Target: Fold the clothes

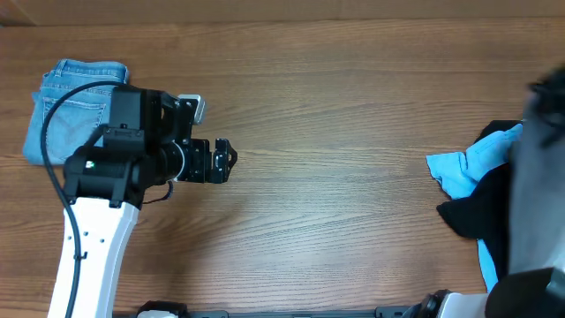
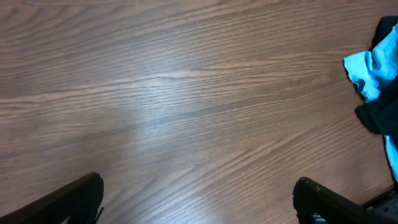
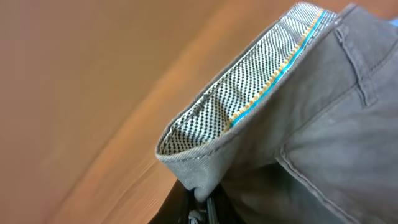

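Note:
The robot already holds the grey shorts (image 3: 311,124) by the edge of the waistband with its right gripper, and next needs to lay them on the table, so the legs can spread flat for folding.
My right gripper (image 3: 202,208) is shut on a fold of the grey shorts (image 3: 311,124), which hang close to the right wrist camera. The waistband is turned over and shows a checked lining with a blue and yellow stripe. In the overhead view the right arm is a dark blur (image 1: 538,177) at the right edge. Under it lie a sky-blue garment (image 1: 468,163) and a black garment (image 1: 477,212). Folded light-blue denim (image 1: 66,97) lies at the far left, partly under my left arm. My left gripper (image 1: 225,161) is open and empty over bare wood (image 2: 199,199).
The wooden table (image 1: 353,132) runs between the two arms. The sky-blue garment (image 2: 370,68) and the black garment (image 2: 379,115) also show at the right edge of the left wrist view. The left arm's cable loops over the denim.

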### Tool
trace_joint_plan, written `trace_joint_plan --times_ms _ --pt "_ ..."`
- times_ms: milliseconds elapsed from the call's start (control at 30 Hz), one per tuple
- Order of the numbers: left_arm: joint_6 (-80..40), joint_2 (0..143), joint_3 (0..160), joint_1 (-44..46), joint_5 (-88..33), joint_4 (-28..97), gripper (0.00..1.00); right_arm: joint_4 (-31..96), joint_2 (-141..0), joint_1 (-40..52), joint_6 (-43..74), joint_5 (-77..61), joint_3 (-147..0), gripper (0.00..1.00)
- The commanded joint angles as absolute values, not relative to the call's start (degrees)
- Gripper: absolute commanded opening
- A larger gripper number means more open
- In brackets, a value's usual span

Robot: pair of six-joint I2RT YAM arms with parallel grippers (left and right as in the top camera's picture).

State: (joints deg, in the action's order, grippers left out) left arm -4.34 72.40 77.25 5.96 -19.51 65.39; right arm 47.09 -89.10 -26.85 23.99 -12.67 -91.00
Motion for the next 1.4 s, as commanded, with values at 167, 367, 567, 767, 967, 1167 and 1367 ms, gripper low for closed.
trace_joint_plan --times_ms 167,367,567,767,967,1167,1367 --pt "-4.7 68.7 92.8 3.6 -11.3 73.4 1.0 49.2 -91.6 2.3 24.1 -13.4 -91.9 0.04" --pt "-4.7 66.7 101.7 3.6 -6.6 76.9 1.0 49.6 -99.0 22.7 25.1 -13.0 -91.8 0.07" --pt "-4.7 64.6 103.2 3.7 -5.9 77.3 1.0 49.0 -101.9 37.3 23.7 -3.5 -91.9 0.61" --pt "-4.7 66.0 103.1 3.8 -9.5 78.4 0.95 53.6 -97.9 33.7 30.3 5.7 -91.9 0.66" --pt "-2.7 73.6 102.5 4.2 -19.2 77.6 0.58 57.2 -88.8 20.1 30.2 4.5 -92.0 0.66" --pt "2.5 89.0 102.0 11.7 -27.2 73.4 0.16 58.1 -76.9 8.5 28.5 -2.5 -92.0 0.67" --pt "5.2 106.3 102.0 20.3 -22.6 66.7 0.04 60.4 -69.3 5.6 28.5 -2.7 -92.0 0.68"
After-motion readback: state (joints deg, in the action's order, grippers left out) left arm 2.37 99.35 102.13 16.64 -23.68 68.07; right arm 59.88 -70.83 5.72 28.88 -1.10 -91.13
